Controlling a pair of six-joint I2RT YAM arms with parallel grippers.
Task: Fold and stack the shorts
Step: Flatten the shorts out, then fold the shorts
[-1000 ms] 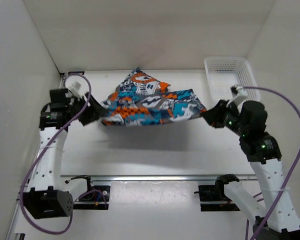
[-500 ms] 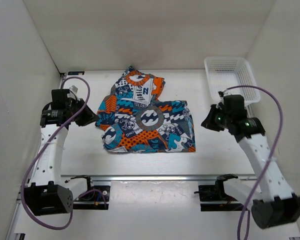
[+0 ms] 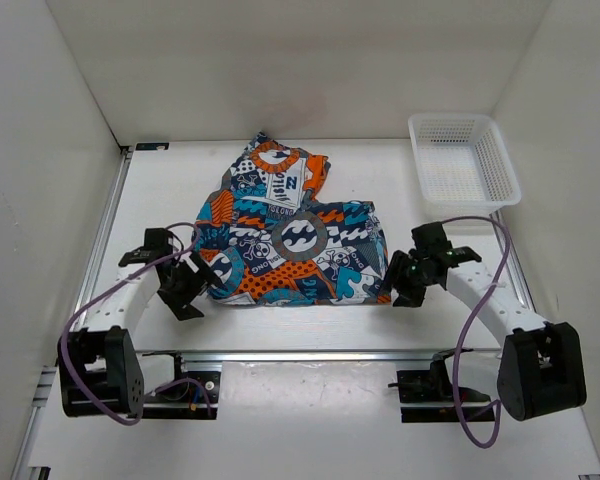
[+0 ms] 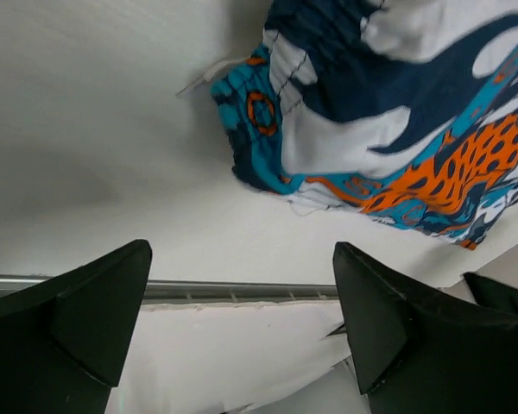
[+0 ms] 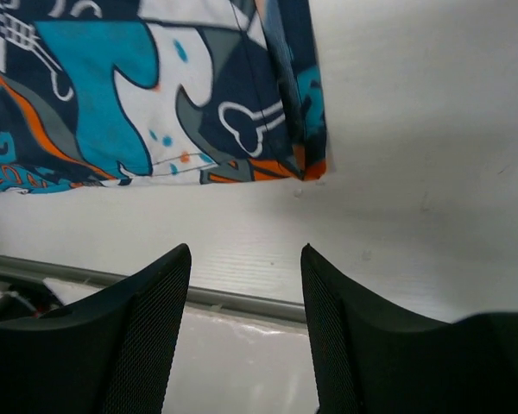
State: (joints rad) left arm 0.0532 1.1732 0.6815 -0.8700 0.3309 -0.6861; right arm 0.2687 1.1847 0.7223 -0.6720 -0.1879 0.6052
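Observation:
My left gripper grabs the shorts (image 3: 292,243) at their near corner (image 3: 219,296) next, so both grippers then lift and straighten that edge of the shorts.
The shorts (image 3: 292,243), in an orange, teal, navy and white patchwork print, lie spread on the white table, with one part reaching toward the back. My left gripper (image 3: 192,285) hovers just off their near-left corner, open, with nothing between its fingers (image 4: 86,319). In the left wrist view the shorts (image 4: 388,112) lie beyond the left gripper (image 4: 242,297). My right gripper (image 3: 400,282) sits at the near-right corner, also open and holding nothing. In the right wrist view the hem of the shorts (image 5: 138,95) runs just ahead of the right gripper (image 5: 246,289).
A white mesh basket (image 3: 463,160) stands at the back right. A metal rail (image 3: 310,354) runs along the table's near edge, just below both grippers. White walls close in the left, back and right sides.
The shorts hung stretched between both grippers a second ago; they now lie on the table. Both grippers have let go, opened and drawn back toward the near edge.

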